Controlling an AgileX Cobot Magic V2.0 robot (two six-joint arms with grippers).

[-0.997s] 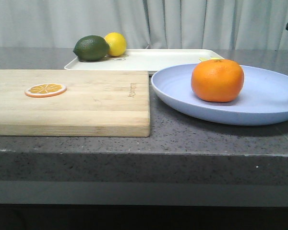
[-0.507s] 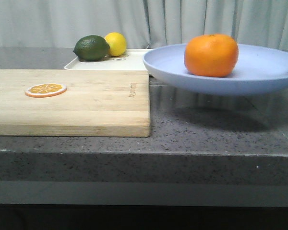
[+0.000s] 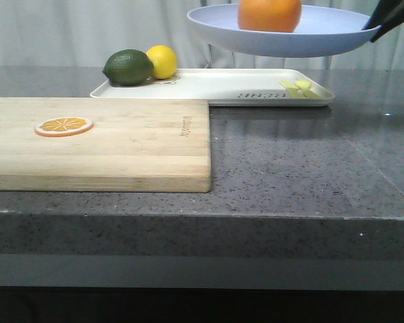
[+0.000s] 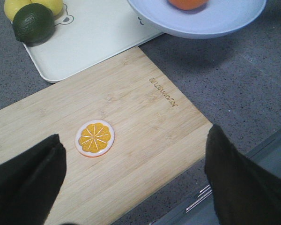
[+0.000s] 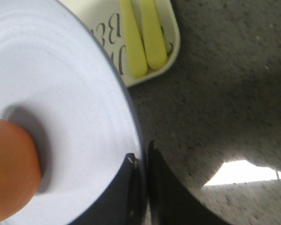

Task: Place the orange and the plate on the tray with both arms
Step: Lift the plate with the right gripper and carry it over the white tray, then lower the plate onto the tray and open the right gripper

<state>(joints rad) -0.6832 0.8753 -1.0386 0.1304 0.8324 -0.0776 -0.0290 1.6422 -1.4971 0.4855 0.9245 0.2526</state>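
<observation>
In the front view the plate's base (image 3: pixel 283 50) hangs higher than the cream tray (image 3: pixel 229 84) but isn't fully over it yet, so the plate should go about 14 cm farther over the tray and about 8 cm down before my right gripper releases it. If I opened now, the plate would drop.
The lavender-blue plate (image 3: pixel 303 33) hangs in the air above the right half of the cream tray (image 3: pixel 229 84), with the orange (image 3: pixel 270 13) resting on it. My right gripper (image 3: pixel 384 23) is shut on the plate's right rim (image 5: pixel 131 140); the orange (image 5: pixel 9 173) sits near the plate's middle. The plate (image 4: pixel 210 21) and orange (image 4: pixel 187 3) also show in the left wrist view. My left gripper (image 4: pixel 133 176) is open and empty, high above the front of the wooden cutting board (image 4: pixel 131 140).
An avocado (image 3: pixel 128 67) and a lemon (image 3: pixel 163 60) sit on the tray's left end. Two pieces of yellow cutlery (image 5: pixel 143 33) lie on its right end. A flat orange slice (image 3: pixel 64 126) lies on the cutting board (image 3: pixel 121 141) on the grey counter.
My right gripper has lifted the plate with the orange off the counter, up and slightly left and back, until it hangs over the tray.
</observation>
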